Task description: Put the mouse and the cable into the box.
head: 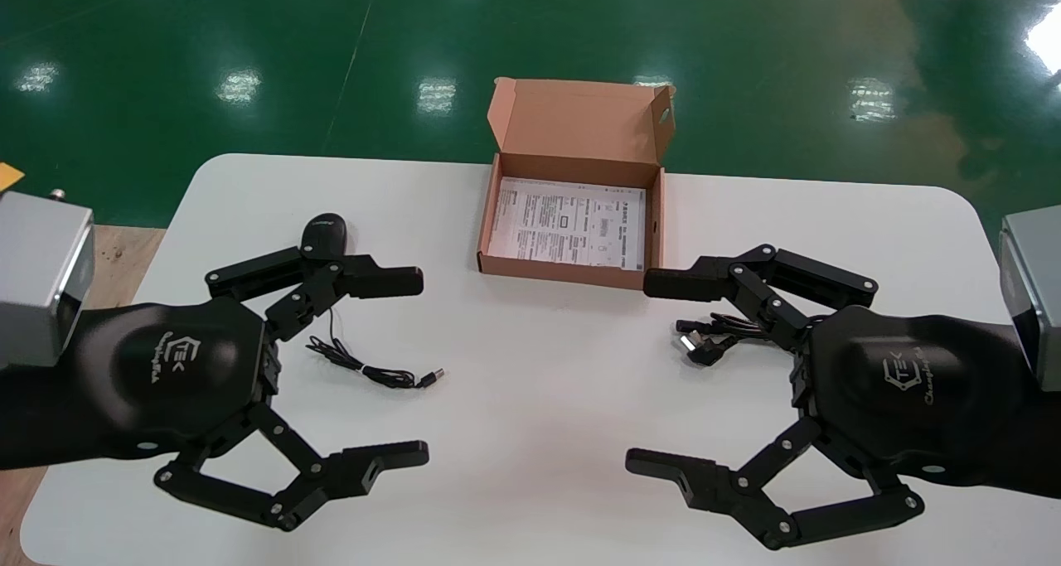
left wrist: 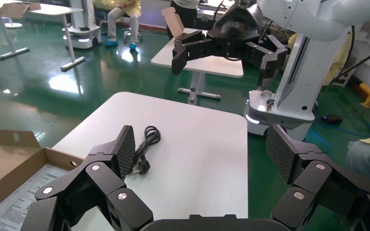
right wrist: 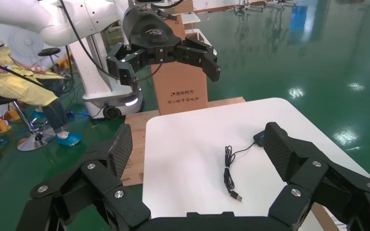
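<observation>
I should next grab the mouse with my left gripper by its tied cord bundle (head: 380,374), where the loops come together. The thin cord lies on the table and joins the bundle to the mouse.
A black mouse (head: 323,234) lies at the table's left, and its thin cord (head: 373,371) trails to a USB plug. My left gripper (head: 414,367) hovers open above that cord, with nothing between its fingers. A coiled black cable (head: 713,334) with a plug lies at the right, partly hidden under my right gripper (head: 646,373), which is also open and empty. The open cardboard box (head: 555,269) stands at the back middle with a printed sheet inside. The left wrist view shows the cable (left wrist: 144,147) beyond the left gripper (left wrist: 202,149). The right wrist view shows the mouse (right wrist: 260,138) and its cord (right wrist: 229,171) beyond the right gripper (right wrist: 198,144).
The white table (head: 539,384) has rounded corners, with green floor beyond its far edge. The box lid (head: 580,118) stands upright at the back. A wooden pallet (head: 108,259) lies off the table's left side.
</observation>
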You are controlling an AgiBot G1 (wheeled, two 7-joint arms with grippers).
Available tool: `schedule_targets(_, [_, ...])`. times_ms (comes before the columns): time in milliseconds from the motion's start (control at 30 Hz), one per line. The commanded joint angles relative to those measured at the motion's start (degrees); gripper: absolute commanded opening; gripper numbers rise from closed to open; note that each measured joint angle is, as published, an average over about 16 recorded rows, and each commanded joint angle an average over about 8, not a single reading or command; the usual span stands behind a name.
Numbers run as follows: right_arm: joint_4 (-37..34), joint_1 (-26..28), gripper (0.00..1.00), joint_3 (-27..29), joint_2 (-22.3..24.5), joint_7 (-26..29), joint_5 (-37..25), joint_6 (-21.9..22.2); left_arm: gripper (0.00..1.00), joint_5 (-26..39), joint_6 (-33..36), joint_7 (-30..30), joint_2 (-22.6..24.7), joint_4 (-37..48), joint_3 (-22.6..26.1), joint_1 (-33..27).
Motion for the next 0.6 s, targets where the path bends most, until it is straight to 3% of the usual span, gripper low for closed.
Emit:
schedule_targets(33, [0.00,0.00,1.00,0.00,0.00,0.00,0.00,0.00,1.00,0.00,0.00,0.00,0.00,0.00,0.00,0.00])
schedule_targets(600, [-0.10,0.06,1.00,-0.01,-0.03,-0.05,-0.07,0.03,1.00,0.00,0.01,-0.01,0.00,-0.01,0.00,0.00])
